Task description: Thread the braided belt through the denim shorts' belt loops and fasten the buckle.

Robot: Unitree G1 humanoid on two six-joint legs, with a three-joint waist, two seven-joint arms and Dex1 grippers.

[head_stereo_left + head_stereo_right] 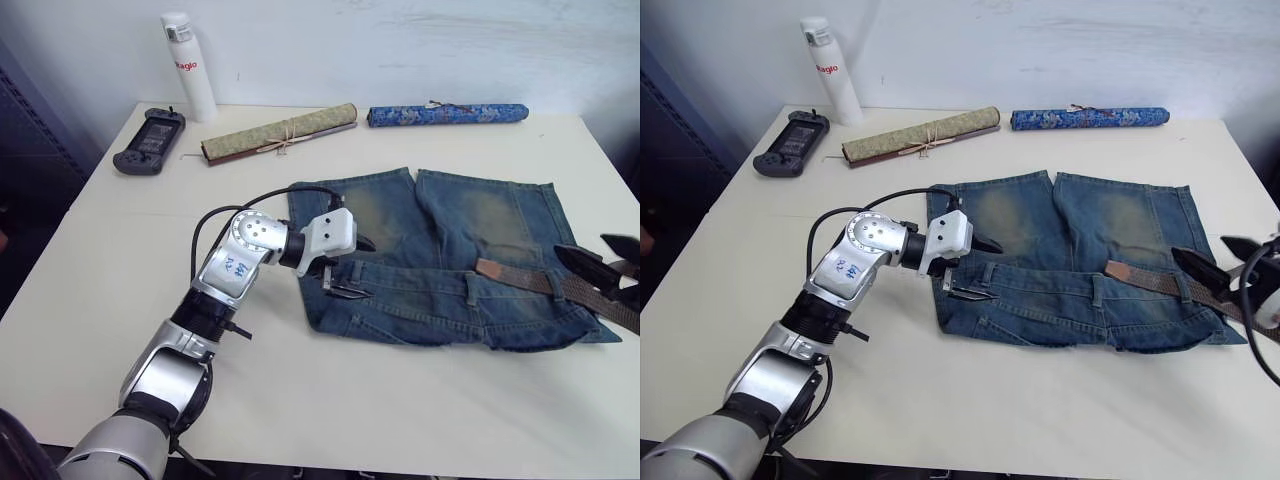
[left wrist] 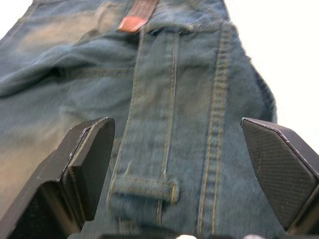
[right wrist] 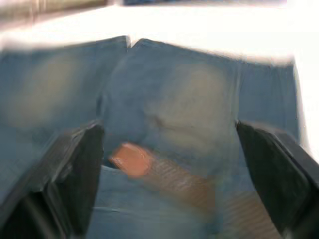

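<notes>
The right gripper grabs the belt's braided part behind the leather tip (image 1: 524, 279) now, to thread the next belt loop.
The denim shorts (image 1: 450, 230) lie flat on the white table (image 1: 120, 300), waistband toward me. The braided belt (image 1: 520, 277) lies along the right part of the waistband, its tapered tip (image 1: 489, 268) pointing left. It runs off to the right, and the buckle is out of view. My right gripper (image 1: 605, 258) is open, its fingers either side of the belt (image 3: 189, 186). Over the left end of the waistband, my left gripper (image 1: 352, 268) hovers open, with a belt loop (image 2: 144, 191) just below its fingers. Another belt loop (image 1: 471, 290) sits near the belt's tip.
Along the far side of the table are a white bottle (image 1: 188, 65), a dark handheld game console (image 1: 148, 140), a greenish tied roll (image 1: 280, 132) and a blue patterned roll (image 1: 447, 114). The table's right edge is close to my right gripper.
</notes>
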